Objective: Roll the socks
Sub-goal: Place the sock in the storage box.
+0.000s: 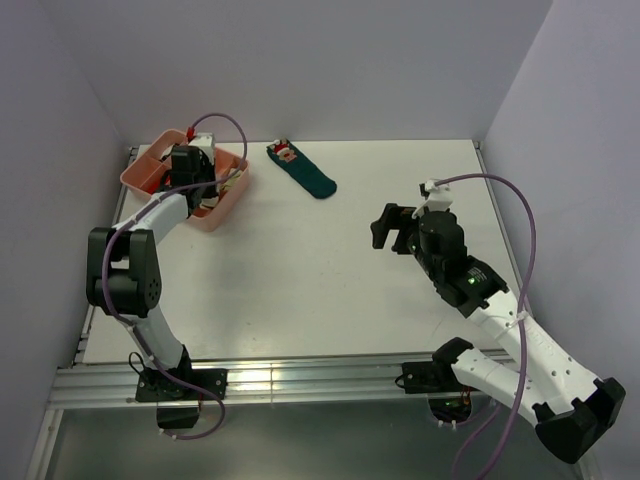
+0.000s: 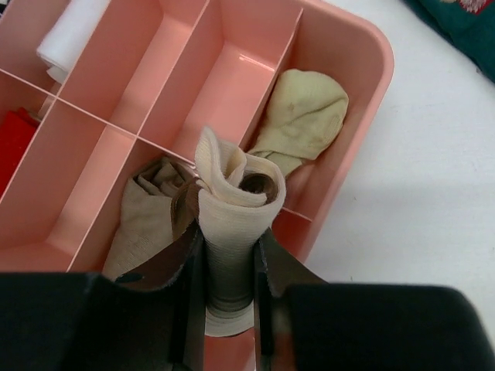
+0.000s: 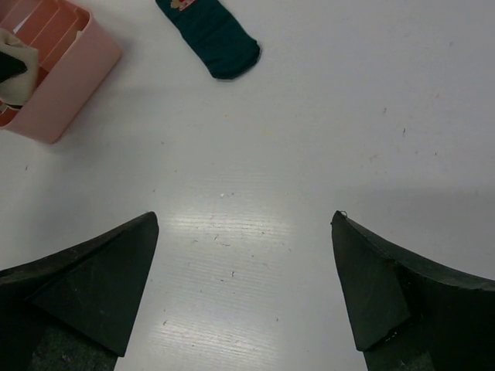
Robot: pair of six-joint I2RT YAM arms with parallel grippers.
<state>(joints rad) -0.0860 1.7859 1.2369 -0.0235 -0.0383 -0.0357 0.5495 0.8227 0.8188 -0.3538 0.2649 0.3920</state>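
I should keep holding the roll in my left gripper, and next lower it about 6 cm and move it about 2 cm back toward my base before letting go. It is close over the bin (image 1: 143, 172) with its open end across a divider, so the roll would likely catch if I opened now.
The socks (image 2: 232, 205) form a tight roll, cream ribbed fabric outside with a dark brown layer showing at its open end. My left gripper (image 2: 228, 259) is shut on this roll and holds it over a near compartment of the pink divided bin (image 2: 352, 35). A folded beige sock bundle lies in the bin just left of the roll. From above, the left gripper (image 1: 196, 180) sits over the bin (image 1: 143, 172). My right gripper (image 1: 392, 228) hovers over the bare table, right of centre. In its wrist view the right gripper (image 3: 245, 228) stands open with nothing between its fingers.
Another pale tan sock bundle (image 2: 305, 108) lies in the bin's far right compartment. White cloth (image 2: 69, 35) and something red (image 2: 11, 139) fill the left compartments. A dark teal sock (image 1: 303, 168) with a red-and-white figure lies flat on the table right of the bin.
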